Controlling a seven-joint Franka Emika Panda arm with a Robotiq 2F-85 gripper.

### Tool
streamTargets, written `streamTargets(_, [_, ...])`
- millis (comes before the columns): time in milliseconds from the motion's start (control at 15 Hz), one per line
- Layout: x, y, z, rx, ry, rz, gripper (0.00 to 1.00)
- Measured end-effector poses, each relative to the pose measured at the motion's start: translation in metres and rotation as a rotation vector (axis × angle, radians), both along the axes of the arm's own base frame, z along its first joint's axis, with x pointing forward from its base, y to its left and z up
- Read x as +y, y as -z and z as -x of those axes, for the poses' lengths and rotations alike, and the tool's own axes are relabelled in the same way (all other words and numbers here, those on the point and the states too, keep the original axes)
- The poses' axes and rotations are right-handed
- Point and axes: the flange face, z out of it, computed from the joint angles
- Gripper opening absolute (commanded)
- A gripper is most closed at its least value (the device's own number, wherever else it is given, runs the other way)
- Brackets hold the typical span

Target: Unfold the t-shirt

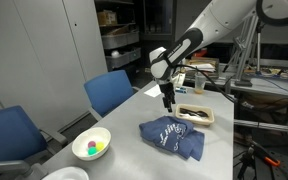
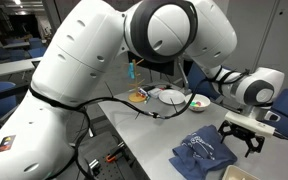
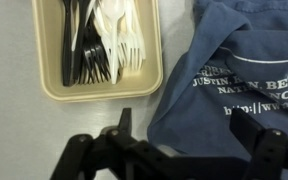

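Note:
The gripper will next grab the t-shirt (image 1: 171,138) by its loose far edge beside the cutlery tray, so that it can pull that fabric across the heap and unfold the t-shirt.
The t-shirt (image 1: 171,138) is a crumpled blue heap on the grey table, white lettering facing up (image 3: 246,92). It also lies near the table edge in an exterior view (image 2: 204,153). My gripper (image 1: 168,105) hangs open just above the shirt's far edge, between the shirt and the cutlery tray. In the wrist view the gripper (image 3: 198,138) has one black finger (image 3: 124,122) over bare table and the other over the blue fabric. Nothing is between the jaws.
A beige tray (image 3: 104,95) of black and white plastic forks sits right beside the shirt (image 1: 196,122). A white bowl (image 1: 92,146) with coloured balls stands near the table's front. Blue chairs (image 1: 112,92) line one side. A plate (image 2: 172,98) sits nearer the front.

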Motion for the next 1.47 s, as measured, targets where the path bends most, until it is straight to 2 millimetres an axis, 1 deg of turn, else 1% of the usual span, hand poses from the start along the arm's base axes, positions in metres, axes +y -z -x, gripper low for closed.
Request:
streamTargets(200, [0.004, 0.021, -0.010, -0.018, -0.008, 0.004, 1.00])
streamTargets(400, [0.003, 0.041, -0.014, -0.034, -0.010, 0.008, 1.00])
streamTargets(533, [0.001, 0.050, -0.014, -0.037, -0.009, 0.009, 0.96])
streamTargets(600, [0.000, 0.054, -0.014, -0.036, -0.007, 0.009, 0.78])
streamTargets(667, [-0.002, 0.057, -0.014, -0.034, -0.005, 0.009, 0.72])
streamTargets(800, [-0.004, 0.062, -0.013, -0.030, -0.002, 0.008, 0.56])
streamTargets(867, [-0.006, 0.065, -0.013, -0.028, 0.000, 0.008, 0.47])
streamTargets(933, [-0.006, 0.066, -0.013, -0.027, 0.001, 0.008, 0.40])
streamTargets(1000, [-0.007, 0.068, -0.012, -0.026, 0.001, 0.008, 0.32])
streamTargets(1133, [-0.008, 0.070, -0.013, -0.026, 0.004, 0.008, 0.18])
streamTargets(1200, [-0.009, 0.070, -0.013, -0.027, 0.005, 0.008, 0.09])
streamTargets(1267, [-0.011, 0.070, -0.013, -0.028, 0.007, 0.008, 0.03])
streamTargets(1333, [-0.013, 0.069, -0.014, -0.030, 0.011, 0.008, 0.00])
streamTargets(1467, [-0.018, 0.067, -0.015, -0.038, 0.022, 0.006, 0.00])
